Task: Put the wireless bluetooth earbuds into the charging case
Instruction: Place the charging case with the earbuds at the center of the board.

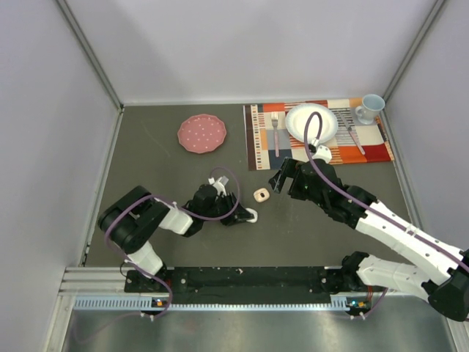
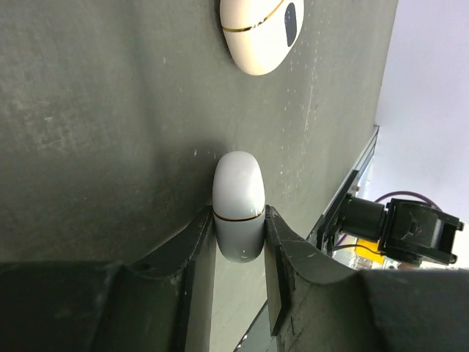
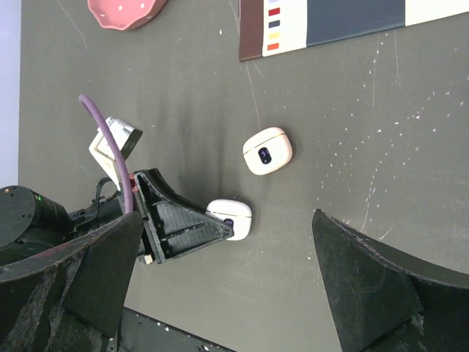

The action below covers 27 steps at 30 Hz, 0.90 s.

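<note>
My left gripper should release the white case now, onto the flat table close below.
Two closed charging cases lie on the dark table. The white case with a gold seam sits between the fingers of my left gripper, which is shut on its sides; it also shows in the top view and the right wrist view. The cream case lies free just beyond it, seen in the left wrist view and the right wrist view. My right gripper is open and empty above the table, right of the cream case. No earbuds are in view.
A pink plate lies at the back left. A striped placemat at the back right holds a white plate, a fork, a knife and a blue cup. Grey walls close in both sides.
</note>
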Tool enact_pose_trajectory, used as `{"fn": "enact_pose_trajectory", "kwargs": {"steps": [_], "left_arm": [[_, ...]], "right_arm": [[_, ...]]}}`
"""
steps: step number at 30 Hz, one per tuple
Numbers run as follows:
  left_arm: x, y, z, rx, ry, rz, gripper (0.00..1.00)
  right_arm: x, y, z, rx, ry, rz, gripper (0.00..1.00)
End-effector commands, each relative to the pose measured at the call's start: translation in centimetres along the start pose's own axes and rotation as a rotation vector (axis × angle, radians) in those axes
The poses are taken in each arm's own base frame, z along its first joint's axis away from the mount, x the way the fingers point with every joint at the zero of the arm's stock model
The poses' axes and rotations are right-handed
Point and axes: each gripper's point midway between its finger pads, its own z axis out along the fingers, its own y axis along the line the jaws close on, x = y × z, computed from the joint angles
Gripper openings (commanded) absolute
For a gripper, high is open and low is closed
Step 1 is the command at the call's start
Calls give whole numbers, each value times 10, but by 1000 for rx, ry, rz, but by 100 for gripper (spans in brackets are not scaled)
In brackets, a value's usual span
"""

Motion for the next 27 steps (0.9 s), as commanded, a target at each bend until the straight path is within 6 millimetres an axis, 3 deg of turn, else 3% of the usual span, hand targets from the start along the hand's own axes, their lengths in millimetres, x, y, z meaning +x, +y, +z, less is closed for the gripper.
{"fn": "enact_pose_trajectory", "kwargs": {"steps": [1,2,6,8,10,20,26,27], "left_arm": [[-5,7,-1,-71,-1,44,33],[-2,19,-2,-132,12,29,33],[-7,26,-5,-218,9,58,35],[-13,26,-9,-235,-15,83,44],[-13,29,-14,-268,-11,109,46],[-13,46,-37,-385,-32,154,47],[-29,35,-69,-451,-108,259,48],[-37,25,-77,-437,-148,290,48]], "right_arm": [[-11,7,-2,-27,-30,13,99],[-10,6,-1,-26,-29,13,99],[-10,6,-1,-25,-25,14,99],[-9,6,-1,-25,-25,14,99],[-9,5,0,-21,-23,14,99],[-9,4,2,-12,-24,4,99],[-19,-7,4,21,-52,-12,99],[-21,-9,5,25,-55,-15,99]]}}
